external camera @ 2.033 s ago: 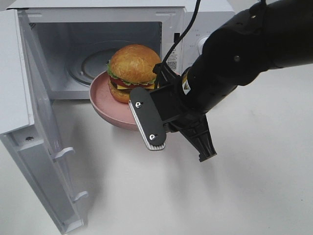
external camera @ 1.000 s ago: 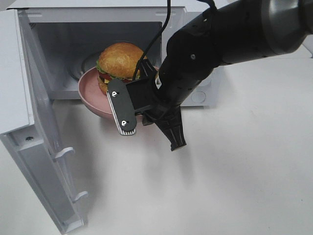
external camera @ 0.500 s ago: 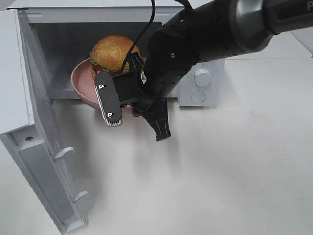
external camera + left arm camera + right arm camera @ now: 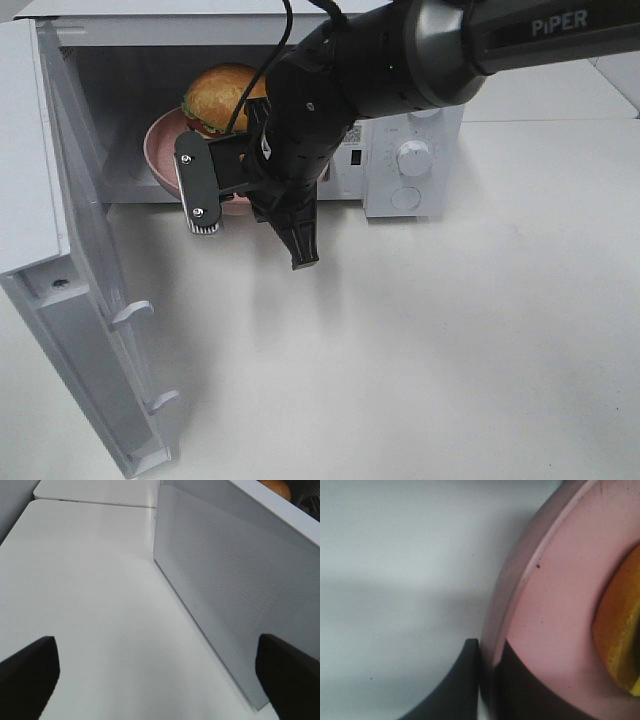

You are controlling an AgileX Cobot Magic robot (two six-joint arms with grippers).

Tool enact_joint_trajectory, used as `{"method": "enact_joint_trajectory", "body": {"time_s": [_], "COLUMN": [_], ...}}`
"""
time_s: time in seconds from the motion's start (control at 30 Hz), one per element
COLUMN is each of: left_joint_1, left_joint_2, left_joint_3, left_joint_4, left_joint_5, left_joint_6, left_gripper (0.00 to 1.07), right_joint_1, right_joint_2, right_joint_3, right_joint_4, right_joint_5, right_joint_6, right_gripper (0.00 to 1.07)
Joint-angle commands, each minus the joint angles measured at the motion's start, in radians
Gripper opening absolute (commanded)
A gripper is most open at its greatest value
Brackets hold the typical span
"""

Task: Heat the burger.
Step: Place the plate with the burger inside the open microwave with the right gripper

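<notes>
My right gripper needs to keep holding the pink plate and move it about 8 cm farther into the microwave before letting go: for now the plate's near rim juts out past the microwave's front edge (image 4: 150, 192).
The burger (image 4: 215, 95), with a golden-brown bun, sits on a round pink plate (image 4: 158, 150) held in the open microwave's cavity (image 4: 120, 90). My right gripper (image 4: 228, 192) reaches in from the right and is shut on the plate's near rim. In the right wrist view its dark fingers (image 4: 465, 685) clamp the pink rim (image 4: 520, 590), with a bit of bun (image 4: 620, 645) at the edge. My left gripper (image 4: 157, 680) is open and empty behind the microwave door (image 4: 240, 590). It does not show in the exterior high view.
The white microwave door (image 4: 60, 260) stands swung open at the left, with latch hooks on its inner edge. The control panel with two knobs (image 4: 412, 157) is to the right of the cavity. White tabletop (image 4: 450, 350) spreads in front.
My right arm has carried the plate and burger left and back, from in front of the opening into the microwave cavity. The grip on the rim is unchanged.
</notes>
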Motion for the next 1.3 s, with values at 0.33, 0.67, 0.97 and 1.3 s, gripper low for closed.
{"method": "enact_joint_trajectory", "body": {"time_s": [0.33, 0.67, 0.97, 1.3], "left_joint_1": [0.001, 0.001, 0.001, 0.001], "left_joint_2": [-0.008, -0.008, -0.008, -0.008], "left_joint_3": [0.001, 0.001, 0.001, 0.001], "left_joint_4": [-0.007, -0.007, -0.007, -0.007], "left_joint_5": [0.001, 0.001, 0.001, 0.001], "left_joint_6": [-0.006, -0.006, -0.006, -0.006], "left_gripper": [1.0, 1.0, 1.0, 1.0], "right_joint_1": [-0.003, -0.003, -0.003, -0.007], "right_joint_2": [0.114, 0.178, 0.21, 0.245], "right_joint_3": [-0.207, -0.326, -0.398, -0.451], "right_joint_4": [-0.038, -0.082, -0.107, -0.11], "right_joint_5": [0.031, 0.067, 0.067, 0.058], "right_joint_6": [0.02, 0.07, 0.069, 0.061], "right_gripper": [0.0, 0.0, 0.0, 0.0]}}
